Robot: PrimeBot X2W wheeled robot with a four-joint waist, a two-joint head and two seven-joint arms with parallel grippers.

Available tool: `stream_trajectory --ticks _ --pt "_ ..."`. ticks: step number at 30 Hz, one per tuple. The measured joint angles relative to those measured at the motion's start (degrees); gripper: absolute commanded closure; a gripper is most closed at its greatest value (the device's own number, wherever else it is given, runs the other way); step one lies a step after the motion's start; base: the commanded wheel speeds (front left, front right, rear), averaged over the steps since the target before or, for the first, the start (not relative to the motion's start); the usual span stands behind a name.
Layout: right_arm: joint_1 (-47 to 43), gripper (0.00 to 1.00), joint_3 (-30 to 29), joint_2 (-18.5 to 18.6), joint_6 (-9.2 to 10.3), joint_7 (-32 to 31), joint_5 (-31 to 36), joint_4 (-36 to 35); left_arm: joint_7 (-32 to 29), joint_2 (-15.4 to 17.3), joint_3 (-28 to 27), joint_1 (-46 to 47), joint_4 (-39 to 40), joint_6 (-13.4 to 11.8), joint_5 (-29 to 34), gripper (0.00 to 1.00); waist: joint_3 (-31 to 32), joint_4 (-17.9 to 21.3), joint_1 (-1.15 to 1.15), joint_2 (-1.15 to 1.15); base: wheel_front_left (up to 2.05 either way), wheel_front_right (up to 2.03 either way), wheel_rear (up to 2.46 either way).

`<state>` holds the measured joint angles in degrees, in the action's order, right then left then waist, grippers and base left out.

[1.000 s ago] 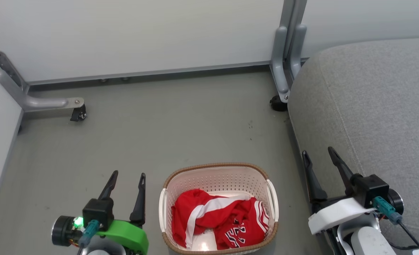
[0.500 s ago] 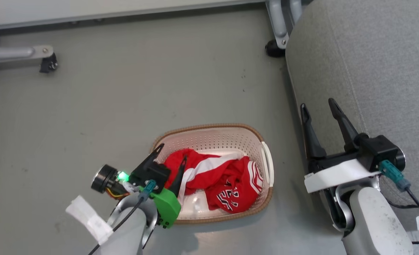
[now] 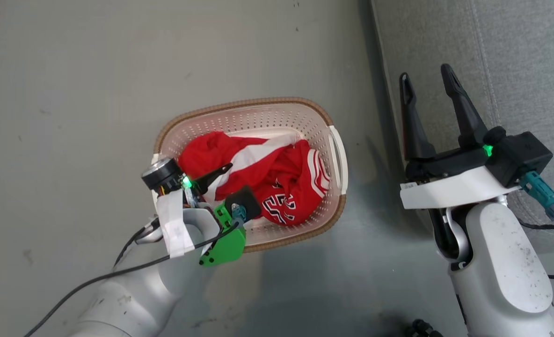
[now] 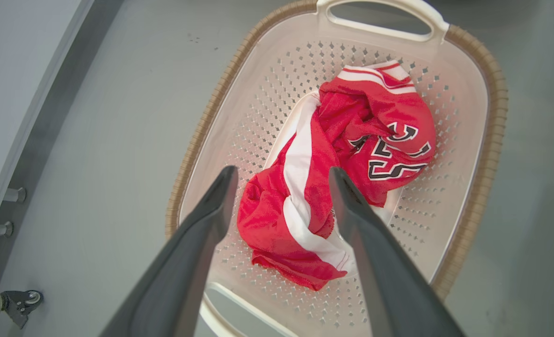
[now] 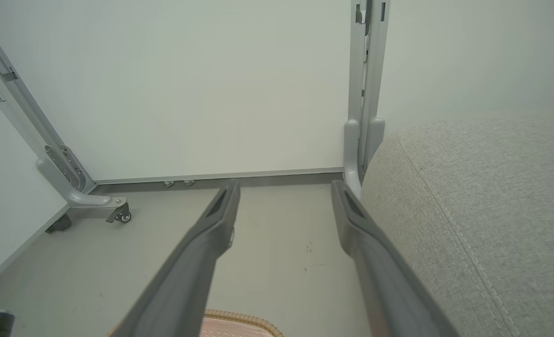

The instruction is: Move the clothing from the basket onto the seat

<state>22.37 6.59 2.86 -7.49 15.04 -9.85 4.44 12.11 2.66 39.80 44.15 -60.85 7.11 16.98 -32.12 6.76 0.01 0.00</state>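
Note:
I should next grab the clothing with my left gripper by its twisted white fold [image 3: 223,179] to move it. That fold stands up, while the numbered part lies slack in the basket [image 3: 258,100].
The clothing [image 3: 281,175] is a crumpled red heap with white stripes and black-and-white numerals, lying in the cream basket [image 3: 258,100] on the floor. My left gripper [image 3: 239,180] hangs over the basket's left end, pointing down. In the left wrist view its jaws [image 4: 282,173] stand open above the clothing [image 4: 314,187], one finger on each side of a white stripe, still higher than the basket's rim [image 4: 492,140]. My right gripper [image 3: 426,75] is open and empty beside the grey seat [image 3: 515,61], its fingers along the cushion's edge. The right wrist view shows it [image 5: 285,187] above the floor, left of the seat [image 5: 483,196].
Bare grey floor surrounds the basket. In the right wrist view a white partition wall stands ahead, with a metal foot on a castor [image 5: 118,213] at the left and an upright metal post [image 5: 363,93] next to the seat. A cable trails from my left arm.
The head camera has tilted down, so the whole picture has shifted. My left gripper has swung from the floor left of the basket to over the clothing, pointing down. Both grippers stay open.

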Motion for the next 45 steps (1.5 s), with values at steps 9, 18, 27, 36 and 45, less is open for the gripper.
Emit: stream_trajectory --ticks 9,18,27,36,45 --pt "2.71 0.0 2.1 0.02 0.0 0.01 -2.86 -2.34 -2.25 1.33 1.4 8.2 -8.36 -0.07 1.21 0.0 -9.7 3.1 0.0 0.0 0.0 0.0 0.0" --pt "3.91 0.0 3.89 0.01 0.0 0.01 -5.43 -3.59 -4.95 4.53 1.6 12.99 -11.46 -0.92 0.71 0.0 -17.89 6.44 0.0 0.0 0.0 0.0 0.0" --pt "4.47 0.0 4.91 0.01 0.0 0.01 -7.32 -4.34 -7.82 6.08 4.75 16.06 -12.18 -1.49 2.37 0.0 -23.36 9.0 0.0 0.0 0.0 0.0 0.0" --pt "4.48 0.0 5.1 0.0 0.0 0.01 -8.16 -5.44 -11.63 7.81 6.73 17.57 -12.65 -3.55 3.78 0.0 -26.11 10.09 0.0 0.0 0.0 0.0 0.0" --pt "4.48 0.0 4.9 0.0 0.0 0.01 -8.22 -5.98 -9.66 8.31 6.33 17.49 -12.76 -4.22 1.45 1.0 -26.46 10.02 0.0 0.0 0.0 0.0 0.0"
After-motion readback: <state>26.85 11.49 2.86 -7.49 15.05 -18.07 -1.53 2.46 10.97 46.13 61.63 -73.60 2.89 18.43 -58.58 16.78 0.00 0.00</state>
